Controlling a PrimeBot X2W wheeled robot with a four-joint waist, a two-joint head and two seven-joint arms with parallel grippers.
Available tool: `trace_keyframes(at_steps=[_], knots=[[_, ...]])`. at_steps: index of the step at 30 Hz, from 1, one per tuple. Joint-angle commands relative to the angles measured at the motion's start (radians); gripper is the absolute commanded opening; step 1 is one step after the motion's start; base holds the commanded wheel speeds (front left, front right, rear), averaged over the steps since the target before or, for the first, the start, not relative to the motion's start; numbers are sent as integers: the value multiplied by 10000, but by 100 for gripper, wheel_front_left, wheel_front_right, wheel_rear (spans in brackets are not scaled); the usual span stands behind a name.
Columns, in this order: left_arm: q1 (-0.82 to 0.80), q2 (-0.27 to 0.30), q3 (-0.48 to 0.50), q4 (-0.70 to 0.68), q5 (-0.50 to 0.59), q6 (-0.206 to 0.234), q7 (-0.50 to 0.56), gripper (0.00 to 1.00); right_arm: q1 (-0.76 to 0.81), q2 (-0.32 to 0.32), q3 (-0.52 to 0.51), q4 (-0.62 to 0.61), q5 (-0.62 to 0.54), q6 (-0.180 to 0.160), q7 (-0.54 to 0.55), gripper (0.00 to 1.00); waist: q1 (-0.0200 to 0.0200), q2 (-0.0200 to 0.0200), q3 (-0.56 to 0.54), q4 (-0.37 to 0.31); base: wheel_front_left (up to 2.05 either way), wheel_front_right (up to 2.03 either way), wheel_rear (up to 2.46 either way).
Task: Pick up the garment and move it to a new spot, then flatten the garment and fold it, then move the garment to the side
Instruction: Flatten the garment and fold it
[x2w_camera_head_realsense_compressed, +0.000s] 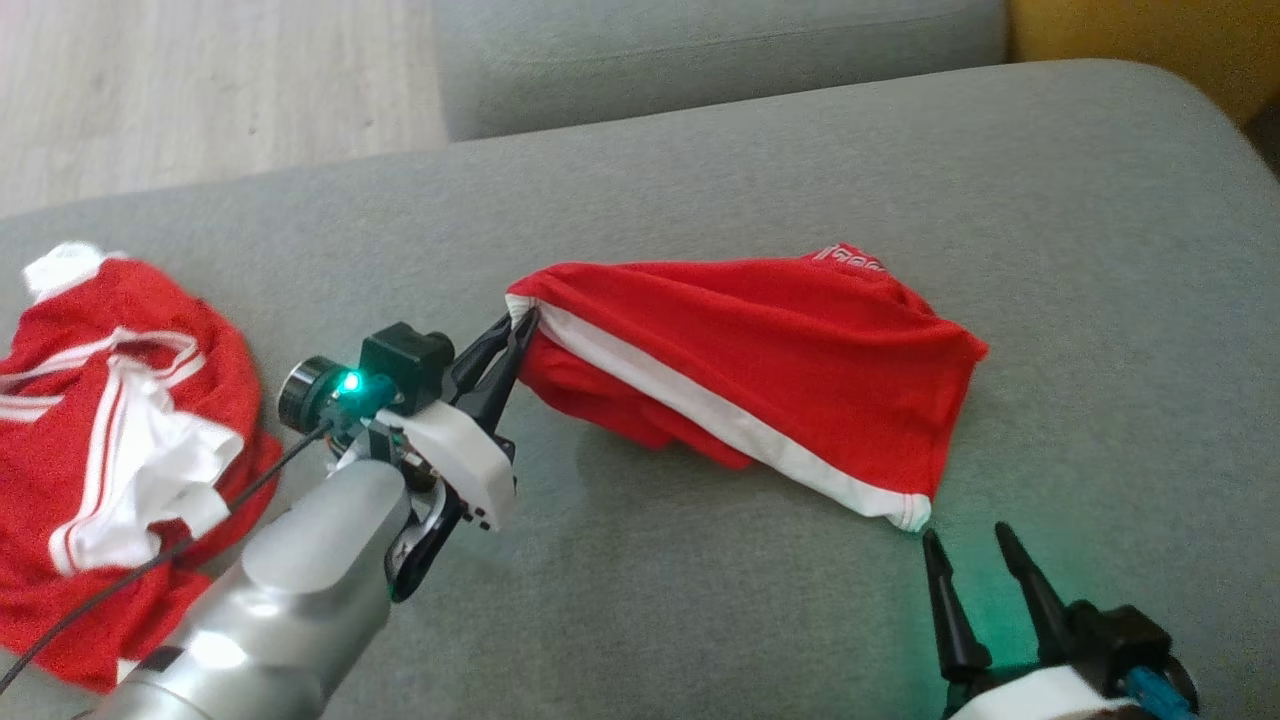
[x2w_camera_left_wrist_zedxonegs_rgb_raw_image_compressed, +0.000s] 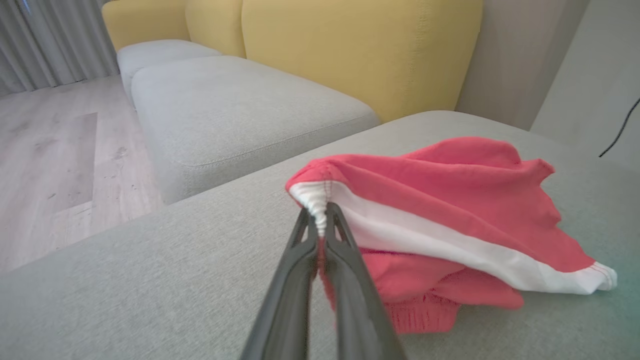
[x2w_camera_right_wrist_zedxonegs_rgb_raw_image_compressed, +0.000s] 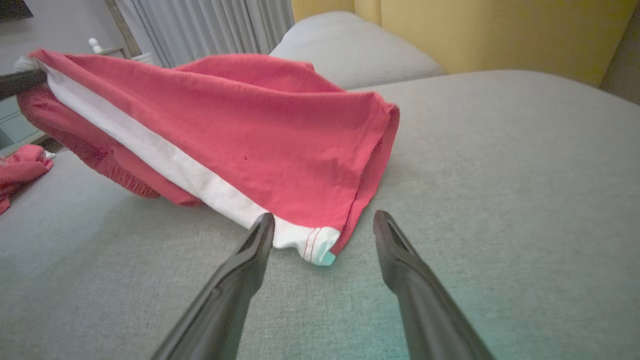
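Note:
I should next pick up the red garment (x2w_camera_head_realsense_compressed: 780, 348) with my right gripper by its white-striped hem corner (x2w_camera_head_realsense_compressed: 906, 506). Then I should stretch the garment flat so it can be folded.
A red garment (x2w_camera_head_realsense_compressed: 740, 370) with a white side stripe lies mid-cushion on the grey sofa (x2w_camera_head_realsense_compressed: 800, 180). My left gripper (x2w_camera_head_realsense_compressed: 522, 328) is shut on the garment's white left corner and holds that end raised off the cushion; in the left wrist view the gripper (x2w_camera_left_wrist_zedxonegs_rgb_raw_image_compressed: 320, 220) pinches the bunched white hem of the garment (x2w_camera_left_wrist_zedxonegs_rgb_raw_image_compressed: 450, 200). The right gripper (x2w_camera_head_realsense_compressed: 965, 545) stands open just short of the garment's lower right white corner. In the right wrist view that corner of the garment (x2w_camera_right_wrist_zedxonegs_rgb_raw_image_compressed: 240, 140) lies between the spread tips of the gripper (x2w_camera_right_wrist_zedxonegs_rgb_raw_image_compressed: 324, 222), slightly ahead of them.
A second red and white garment (x2w_camera_head_realsense_compressed: 110, 420) is heaped at the sofa's left edge. Wooden floor (x2w_camera_head_realsense_compressed: 200, 90) lies beyond the far left edge, and another grey cushion (x2w_camera_head_realsense_compressed: 700, 50) sits behind. Yellow backrests (x2w_camera_left_wrist_zedxonegs_rgb_raw_image_compressed: 350, 45) rise at the far side.

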Motion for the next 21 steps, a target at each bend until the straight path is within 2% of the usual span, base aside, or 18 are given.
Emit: trace_keyframes(at_steps=[1, 14, 15, 16, 17, 18, 19, 21], knots=[[-323, 329, 437, -307, -56, 115, -142, 0, -562, -58, 242, 27, -18, -7, -25, 100, -1, 0, 220, 309, 0, 0, 0], [-592, 108, 366, -660, 13, 273, -205, 0, -1625, -58, 618, 2109, 295, -7, -25, 98, -1, 0, 644, 889, 0, 0, 0], [-615, 98, 356, -671, 22, 272, -211, 0, -1674, -58, 654, 2181, 310, -7, -25, 80, -1, 0, 672, 904, 0, 0, 0], [-633, 91, 347, -679, 30, 274, -218, 0, -1725, -58, 704, 2274, 296, -7, -25, 47, -1, 0, 697, 912, 0, 0, 0], [-633, 91, 347, -679, 30, 274, -218, 0, -1725, -58, 704, 2274, 296, -7, -25, 47, -1, 0, 697, 912, 0, 0, 0], [-653, 85, 340, -686, 38, 276, -222, 0, -1775, -58, 735, 2336, 290, -7, -25, 32, -1, 0, 726, 915, 0, 0, 0], [-673, 81, 330, -691, 47, 280, -227, 0, -1819, -58, 757, 2383, 295, -7, -25, 0, -1, 0, 747, 915, 0, 0, 0], [-730, 90, 265, -710, 128, 279, -236, 0, -1889, -58, 754, 2434, 310, -7, -25, 0, -1, 0, 793, 910, 0, 0, 0]])
